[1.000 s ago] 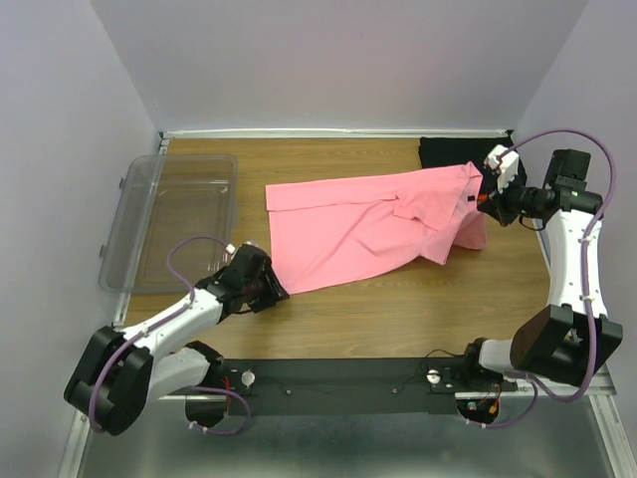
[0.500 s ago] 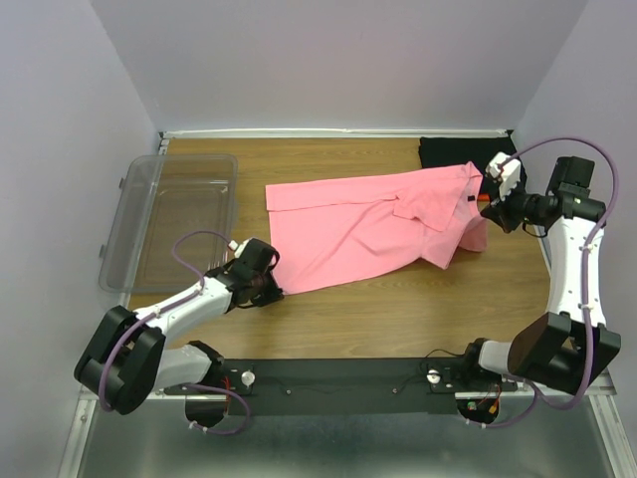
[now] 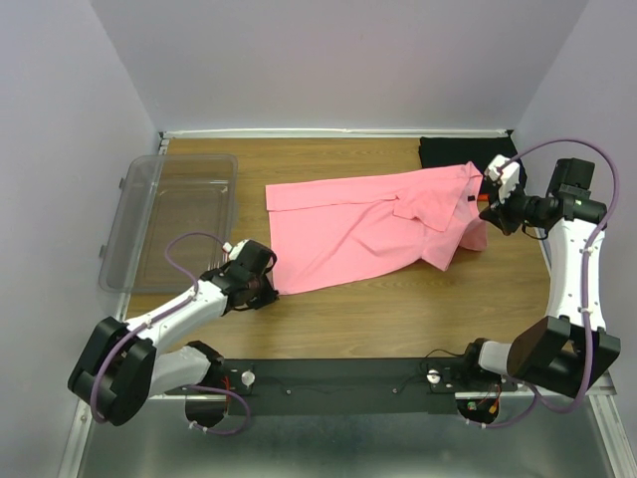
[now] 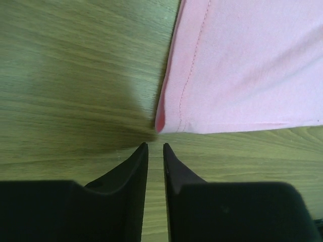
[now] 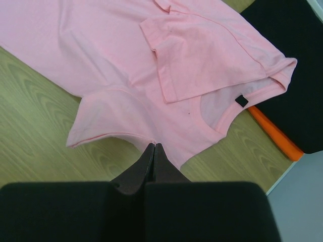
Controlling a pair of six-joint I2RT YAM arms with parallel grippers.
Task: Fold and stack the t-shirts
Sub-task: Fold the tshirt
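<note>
I will next fold the near side over the t-shirt's body, so I need to grab the bright pink t-shirt by its near hem corner [image 3: 280, 292] [image 4: 163, 128] with my left gripper.
The bright pink t-shirt [image 3: 368, 224] lies spread across the middle of the table. Its near left corner [image 4: 160, 123] sits just ahead of my left gripper [image 4: 155, 145], low over the wood [image 3: 267, 289]. The left jaws stand a narrow gap apart with only bare wood between them. My right gripper [image 5: 154, 145] is shut on the pink shirt's edge near the collar end [image 3: 486, 206]. The black t-shirt [image 3: 453, 151] lies at the back right, also in the right wrist view [image 5: 292, 40]. A strip of the orange-red t-shirt [image 5: 275, 133] shows beside it.
A clear plastic tub [image 3: 169, 214] stands at the left of the table. The table's back edge and the walls run close behind the shirts. Bare wood [image 3: 398, 309] lies between the pink shirt and the arm bases.
The left jaws have narrowed from a wider gap and the left gripper has shifted slightly at the shirt's corner. The right gripper has drawn a little toward the front with the shirt's edge.
</note>
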